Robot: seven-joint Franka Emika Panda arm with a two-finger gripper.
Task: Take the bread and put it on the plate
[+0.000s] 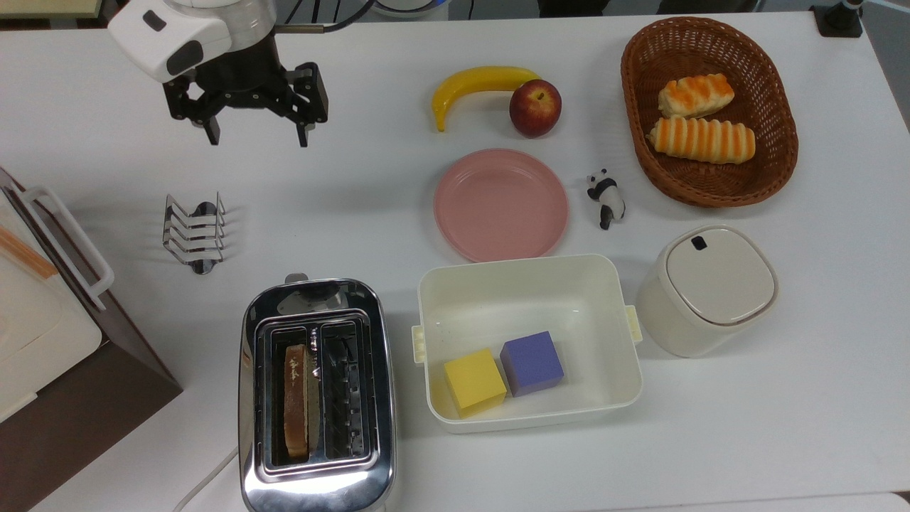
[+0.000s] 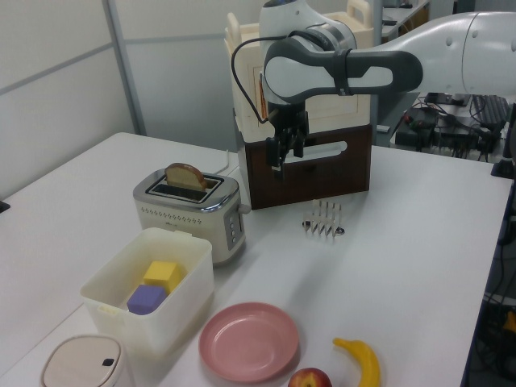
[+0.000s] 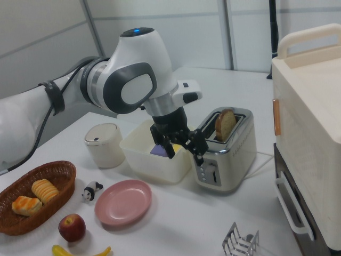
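I should next grab the bread's crust edge poking out of the toaster [image 2: 187,170] with my gripper, so that I can put the bread on the pink plate [image 2: 249,342].
The bread [image 1: 295,402] is a light-brown slice with a darker crust. It stands on edge in the left slot of a chrome toaster [image 1: 313,491], and its top pokes out in the left view [image 2: 187,175] and the right view [image 3: 225,124]. The plain pink plate [image 1: 501,204] lies bare in the middle of the table [image 2: 250,341] [image 3: 123,202]. My gripper [image 1: 257,136] hangs open in the air near the top view's upper left, far from bread and plate, with nothing between its black fingers [image 2: 286,159] [image 3: 185,157].
A metal toast rack [image 1: 193,232] stands between gripper and toaster. A white tub [image 1: 530,264] holds a yellow and a purple cube. Around the plate are a banana [image 1: 476,82], an apple [image 1: 534,107], a panda figure [image 1: 606,197], a wicker basket [image 1: 640,142] with striped rolls and a lidded canister [image 1: 711,288]. A tall brown-and-cream box [image 1: 43,370] occupies the top view's left edge.
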